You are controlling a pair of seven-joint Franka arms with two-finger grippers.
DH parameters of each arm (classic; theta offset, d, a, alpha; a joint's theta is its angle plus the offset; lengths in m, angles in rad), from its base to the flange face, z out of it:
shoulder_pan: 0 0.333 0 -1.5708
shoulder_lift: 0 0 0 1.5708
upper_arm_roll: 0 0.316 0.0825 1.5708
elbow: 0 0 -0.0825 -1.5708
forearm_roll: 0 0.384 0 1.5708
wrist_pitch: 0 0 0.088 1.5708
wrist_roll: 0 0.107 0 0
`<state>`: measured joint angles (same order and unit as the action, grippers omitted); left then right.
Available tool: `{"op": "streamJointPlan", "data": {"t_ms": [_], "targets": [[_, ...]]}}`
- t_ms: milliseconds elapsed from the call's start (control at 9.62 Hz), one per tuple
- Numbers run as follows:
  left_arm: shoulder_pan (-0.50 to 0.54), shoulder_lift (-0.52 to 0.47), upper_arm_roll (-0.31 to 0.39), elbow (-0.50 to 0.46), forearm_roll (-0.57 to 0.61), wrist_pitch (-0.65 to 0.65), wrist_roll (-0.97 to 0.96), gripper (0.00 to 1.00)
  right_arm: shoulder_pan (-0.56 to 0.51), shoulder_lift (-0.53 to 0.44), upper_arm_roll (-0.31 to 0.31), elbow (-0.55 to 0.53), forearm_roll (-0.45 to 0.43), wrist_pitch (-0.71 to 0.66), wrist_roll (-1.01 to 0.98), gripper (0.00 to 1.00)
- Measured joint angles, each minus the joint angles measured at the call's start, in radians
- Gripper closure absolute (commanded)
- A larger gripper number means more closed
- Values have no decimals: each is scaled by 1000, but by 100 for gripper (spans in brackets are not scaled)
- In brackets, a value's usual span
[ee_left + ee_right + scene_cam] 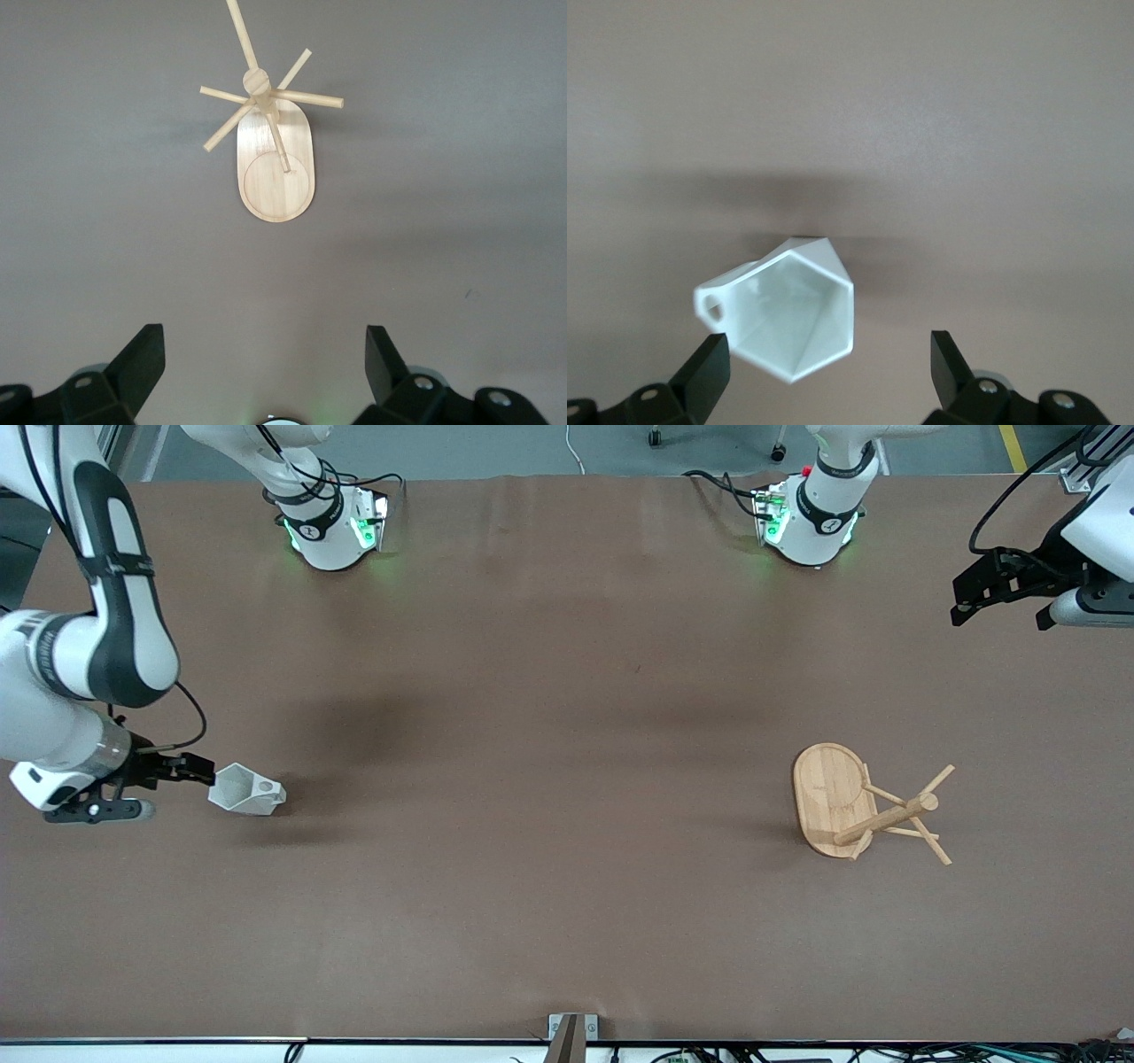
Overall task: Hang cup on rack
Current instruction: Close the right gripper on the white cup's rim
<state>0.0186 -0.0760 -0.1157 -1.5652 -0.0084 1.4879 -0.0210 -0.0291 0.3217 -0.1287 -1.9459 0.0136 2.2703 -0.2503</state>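
I will pick up the cup by its hexagonal rim (822,365) with my right gripper next. This leaves the white faceted cup's handle (710,306) free to hang.
The white faceted cup (246,790) stands upright on the brown table near the right arm's end, its hexagonal rim facing up toward my right gripper (202,771). That gripper is open and empty, low, just short of the rim. In the right wrist view the cup (788,310) shows its open mouth and its handle (711,305) between and just ahead of the open fingers (709,359). The bamboo rack (873,806) stands upright near the left arm's end. My left gripper (959,607) is open, empty, held high above that end. The left wrist view shows the rack (275,168) far ahead.
The two arm bases (332,522) (811,518) stand along the table edge farthest from the front camera. A small metal bracket (571,1032) sits at the nearest edge. The brown table top (549,779) lies bare between the cup and the rack.
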Motion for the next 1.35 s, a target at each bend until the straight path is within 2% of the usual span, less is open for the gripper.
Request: {"op": "streamJointPlan", "data": {"t_ms": [104,416,623,831,935,1351], "targets": [[0,0,0,0,0,0,0,0,-12,21,0,-37,0,66,-32,7],[0,0,0,0,0,-1,0,0,-22,68,3,-69,1,143,-55,36],[0,0,0,1,0,-2,0,0,-22,93,8,-84,1,176,-55,58],[0,0,0,1,0,-2,0,0,-22,111,9,-85,16,190,-55,89],[0,0,0,1,0,-2,0,0,-22,115,9,-85,43,191,-55,99],[-10,5,-4,1,-22,-5,3,0,-22,114,10,-63,70,158,-55,99]]}}
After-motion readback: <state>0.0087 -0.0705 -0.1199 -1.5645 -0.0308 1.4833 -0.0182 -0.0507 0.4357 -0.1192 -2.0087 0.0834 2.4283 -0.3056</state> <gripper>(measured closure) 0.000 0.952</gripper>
